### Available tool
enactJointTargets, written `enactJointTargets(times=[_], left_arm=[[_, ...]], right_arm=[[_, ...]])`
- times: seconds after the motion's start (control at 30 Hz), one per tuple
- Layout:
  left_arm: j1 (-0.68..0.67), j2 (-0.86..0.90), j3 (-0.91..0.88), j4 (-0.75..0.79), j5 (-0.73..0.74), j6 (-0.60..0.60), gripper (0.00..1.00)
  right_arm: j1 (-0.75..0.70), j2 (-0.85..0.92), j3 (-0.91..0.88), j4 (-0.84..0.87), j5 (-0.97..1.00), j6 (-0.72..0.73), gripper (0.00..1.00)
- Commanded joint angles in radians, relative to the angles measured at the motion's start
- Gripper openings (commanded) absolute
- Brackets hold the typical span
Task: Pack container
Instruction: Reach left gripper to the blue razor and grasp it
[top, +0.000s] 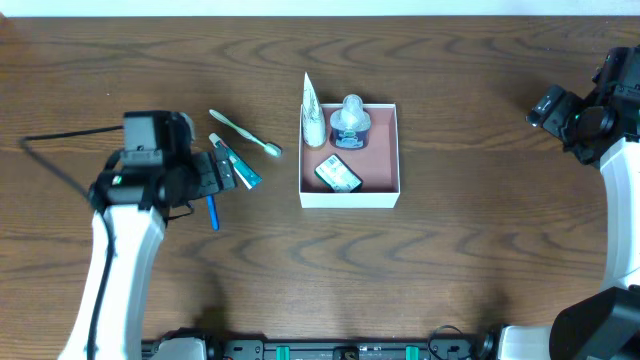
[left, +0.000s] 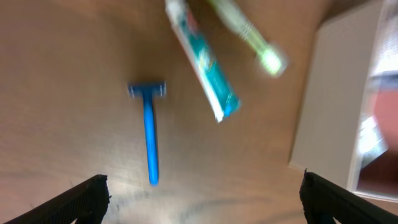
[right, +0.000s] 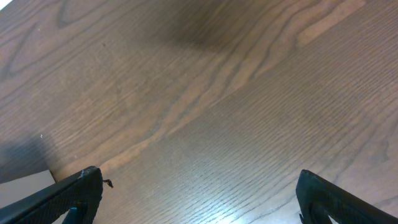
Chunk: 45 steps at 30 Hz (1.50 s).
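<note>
I need to grab the blue razor by its handle (top: 212, 210) across the sides with my left gripper next and leave the head free. Then I can lay it inside the container (top: 349, 197).
The container (top: 349, 197), a white-walled square box with a reddish-brown floor, sits at table centre; its wall shows in the left wrist view (left: 323, 93). Inside are a white tube (top: 313, 115), a small bottle (top: 351, 124) and a dark packet (top: 338, 175). Left of it lie a green toothbrush (top: 245, 133), a teal toothpaste tube (top: 237, 165) and a blue razor (top: 213, 212). The left wrist view shows the razor (left: 149, 130), toothpaste (left: 202, 62) and toothbrush (left: 249, 34). My left gripper (left: 202, 199) is open and empty above the razor. My right gripper (right: 199, 199) is open and empty at the far right.
The table (top: 450, 270) is dark wood. A black cable (top: 50, 150) loops from the left arm over the table's left side. The right arm (top: 590, 110) stands at the right edge. A white corner (right: 25, 186) shows at the lower left of the right wrist view.
</note>
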Motion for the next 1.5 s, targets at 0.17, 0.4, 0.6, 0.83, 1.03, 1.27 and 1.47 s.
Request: enactJointTargets(times=[0.17, 0.4, 0.6, 0.83, 1.03, 1.27, 1.47], left_arm=[[0.005, 0.161, 0.007, -0.039, 0.011, 0.016, 0.99], [0.026, 0.221, -0.033, 0.031, -0.037, -0.008, 0.98], [0.057, 0.261, -0.088, 0.137, -0.037, -0.018, 0.99], [0.058, 0.307, -0.107, 0.216, -0.037, -0.018, 0.86], [0.058, 0.380, -0.107, 0.245, -0.038, -0.017, 0.80], [0.058, 0.474, -0.107, 0.278, -0.038, -0.018, 0.73], [0.058, 0.492, -0.107, 0.278, -0.064, -0.018, 0.39]], right_arm=[[-0.003, 0.007, 0.003, -0.001, 0.011, 0.005, 0.99], [-0.003, 0.007, 0.003, -0.001, 0.011, 0.005, 0.99], [-0.003, 0.007, 0.003, -0.001, 0.011, 0.005, 0.99], [-0.003, 0.007, 0.003, -0.001, 0.011, 0.005, 0.99], [-0.003, 0.007, 0.003, -0.001, 0.011, 0.005, 0.99], [-0.003, 0.007, 0.003, -0.001, 0.011, 0.005, 0.99], [-0.003, 0.007, 0.003, -0.001, 0.011, 0.005, 0.99]])
